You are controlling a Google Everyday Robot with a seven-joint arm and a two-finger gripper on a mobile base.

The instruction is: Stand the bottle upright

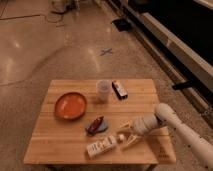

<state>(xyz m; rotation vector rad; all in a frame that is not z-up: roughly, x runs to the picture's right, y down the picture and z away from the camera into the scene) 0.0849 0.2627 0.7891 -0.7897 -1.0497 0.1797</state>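
The gripper should grab the bottle by its cap end next, to stand the bottle point(102, 147) upright.
The bottle point(102, 147) lies on its side near the front edge of the wooden table point(60, 145), its small white cap point(120, 137) pointing right. My gripper point(125, 134) reaches in from the right on a white arm point(172, 122) and sits low over the table right at the cap end. Its two pale fingers point(131, 142) are spread apart, one behind the cap and one in front of it. It holds nothing.
An orange bowl point(70, 105) sits at the table's left. A translucent white cup point(103, 90) and a dark snack bar point(119, 89) stand at the back. A red and blue packet point(96, 125) lies just behind the bottle.
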